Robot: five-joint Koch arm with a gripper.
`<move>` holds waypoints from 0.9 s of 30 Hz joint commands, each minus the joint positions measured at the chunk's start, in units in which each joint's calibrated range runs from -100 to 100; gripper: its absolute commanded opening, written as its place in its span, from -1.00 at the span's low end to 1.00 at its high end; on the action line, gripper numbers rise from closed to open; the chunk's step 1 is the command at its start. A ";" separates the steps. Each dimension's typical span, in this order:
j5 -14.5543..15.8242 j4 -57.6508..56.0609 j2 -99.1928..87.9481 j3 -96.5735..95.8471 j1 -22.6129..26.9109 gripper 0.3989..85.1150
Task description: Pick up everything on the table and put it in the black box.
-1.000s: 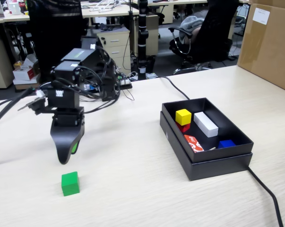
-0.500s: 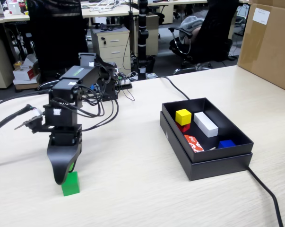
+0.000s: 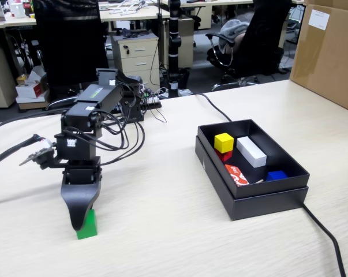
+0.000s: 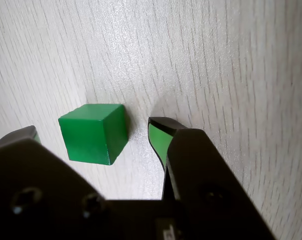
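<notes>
The green cube [image 3: 88, 225] needs to go in the black box, so my gripper will pick it up next by its opposite sides and put it in there.
A green cube [image 3: 88, 225] [image 4: 93, 132] rests on the beige table [image 3: 162, 190], at the front left in the fixed view. My gripper [image 3: 80, 222] [image 4: 93, 131] stands open right down over it, one jaw on either side with a gap to each face. The black box [image 3: 266, 199] lies to the right. Inside it the yellow cube [image 3: 223, 142] sits on top of the red cube [image 3: 224, 155], of which only a sliver shows.
The box also holds a long white block [image 3: 251, 151], a red-and-white card [image 3: 236, 174] and a small blue piece [image 3: 276, 175]. A brown carton [image 3: 326, 55] stands at the back right. A black cable [image 3: 326, 239] runs from the box toward the front edge.
The arm has come down and forward from above the table to the green cube, so the jaws now straddle it. The cube has not moved.
</notes>
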 commanded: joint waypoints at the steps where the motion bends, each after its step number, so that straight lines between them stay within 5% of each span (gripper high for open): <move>1: -0.49 1.74 -0.89 4.36 0.49 -0.01; 5: -0.63 1.74 -0.77 4.54 0.73 -0.02; 11: -1.61 1.66 -0.54 4.54 0.73 -0.41; 16: -2.25 1.40 -0.08 4.54 0.73 -0.44; 20: -2.30 0.88 0.03 4.27 0.59 -0.87; 27: -2.00 -22.45 -16.61 2.82 1.27 -0.95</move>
